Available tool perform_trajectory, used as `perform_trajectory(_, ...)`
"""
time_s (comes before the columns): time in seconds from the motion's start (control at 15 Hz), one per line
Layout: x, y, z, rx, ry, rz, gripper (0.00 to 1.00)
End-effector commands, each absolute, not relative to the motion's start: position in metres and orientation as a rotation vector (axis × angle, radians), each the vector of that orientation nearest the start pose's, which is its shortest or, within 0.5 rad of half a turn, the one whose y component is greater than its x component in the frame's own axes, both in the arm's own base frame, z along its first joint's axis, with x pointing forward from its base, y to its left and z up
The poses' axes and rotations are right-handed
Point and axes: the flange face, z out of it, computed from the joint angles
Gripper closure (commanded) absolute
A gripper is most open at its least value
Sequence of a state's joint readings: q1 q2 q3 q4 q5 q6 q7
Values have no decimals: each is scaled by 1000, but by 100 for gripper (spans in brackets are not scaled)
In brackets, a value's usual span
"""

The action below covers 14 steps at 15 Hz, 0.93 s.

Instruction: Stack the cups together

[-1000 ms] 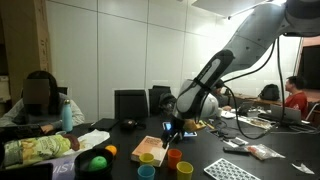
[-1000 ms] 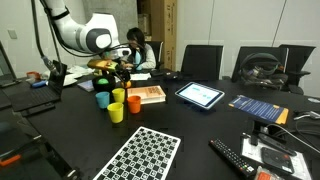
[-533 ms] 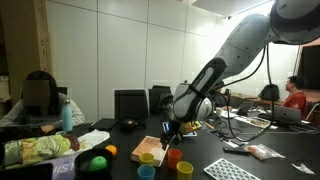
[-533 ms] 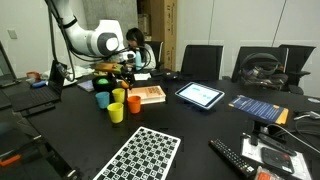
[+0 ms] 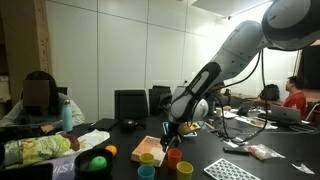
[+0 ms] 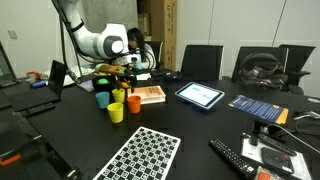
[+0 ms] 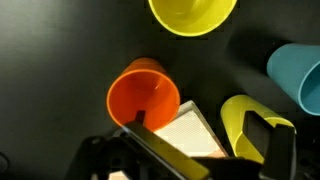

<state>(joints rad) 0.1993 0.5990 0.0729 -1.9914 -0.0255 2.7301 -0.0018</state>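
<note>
I am not ready to close yet: my fingers are above the rim of the orange cup [image 5: 175,152] [image 7: 143,95] in an exterior view. I will lower my gripper first, then close it on the cup.
Four small cups stand in a cluster on the black table in front of a book [image 5: 150,147]: yellow [image 5: 148,158], orange [image 5: 174,156], light blue [image 5: 147,171] and another yellow [image 5: 185,168]. My gripper [image 5: 168,133] hangs just above them, near the book, also seen in an exterior view [image 6: 127,72]. In the wrist view the gripper [image 7: 200,145] is open and empty, with the book corner [image 7: 185,135] between the jaws. The orange cup [image 7: 143,95] lies by one finger, a yellow cup [image 7: 240,115] partly behind the other. Another yellow cup [image 7: 192,12] and the blue cup [image 7: 300,75] lie beyond.
A checkerboard sheet [image 6: 140,155] lies at the table front and a tablet [image 6: 200,95] beside the book. Green and orange balls [image 5: 97,160] and a teal bottle [image 5: 67,113] are to one side. People sit at the table ends. Chairs stand behind.
The arm has shifted a little and the gripper has edged slightly toward the cups. The cups have not moved.
</note>
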Motion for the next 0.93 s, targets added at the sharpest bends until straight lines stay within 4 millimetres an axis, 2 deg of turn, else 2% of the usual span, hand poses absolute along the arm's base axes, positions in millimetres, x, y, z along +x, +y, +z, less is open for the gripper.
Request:
perform_trajectory(0.0,605,179,164,-3020,-411,-173,0)
perform_trajectory(0.27,610,183,155,-3004,-404,-148,0)
perform_trajectory(0.87,622,165,134,-3008,-356,-100,0)
